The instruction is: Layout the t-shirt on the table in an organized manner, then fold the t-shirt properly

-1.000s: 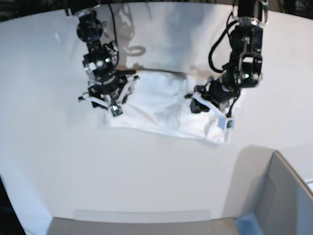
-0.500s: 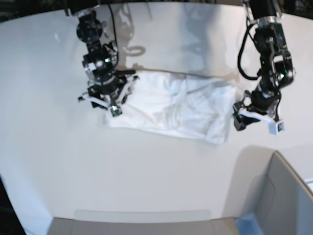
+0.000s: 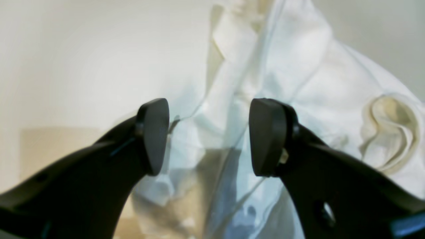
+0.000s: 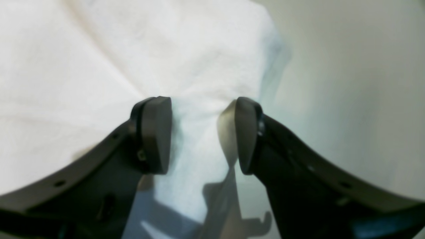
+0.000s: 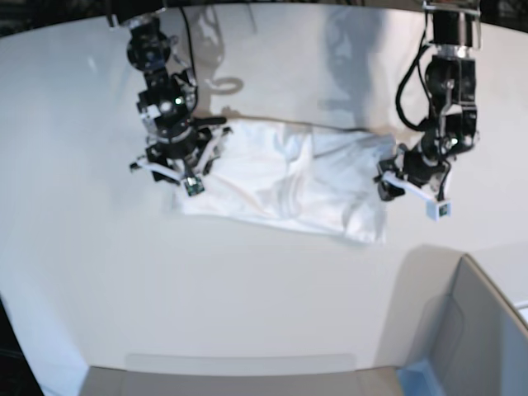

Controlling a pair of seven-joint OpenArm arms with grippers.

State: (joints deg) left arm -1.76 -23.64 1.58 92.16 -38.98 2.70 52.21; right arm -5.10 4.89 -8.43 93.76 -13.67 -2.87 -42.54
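The t-shirt's edge (image 3: 175,121) is still below my left gripper's fingers, which are above the wrinkled t-shirt near its edge. My left gripper needs to come down before it closes on it.
The white t-shirt (image 5: 280,177) lies rumpled in a rough rectangle on the white table (image 5: 247,280). My left gripper (image 5: 410,190) hovers at the shirt's right edge with its jaws apart. In the left wrist view this gripper (image 3: 209,136) is open, with wrinkled t-shirt (image 3: 298,66) cloth below and beyond it and nothing pinched. My right gripper (image 5: 177,172) sits on the shirt's left edge. In the right wrist view it (image 4: 202,132) is open over the t-shirt (image 4: 99,49) border, with bare table (image 4: 348,83) to the right. No print shows.
A grey bin (image 5: 478,330) with a blue corner (image 5: 417,375) stands at the lower right, close to the shirt's right end. The table's curved far edge runs behind both arms. Bare tabletop stretches in front of the shirt.
My left gripper opened and let go of the cloth it held over the shirt. The shirt's right end stayed about where it was. The gripper swung out right, then came back to the edge. The right arm stayed put.
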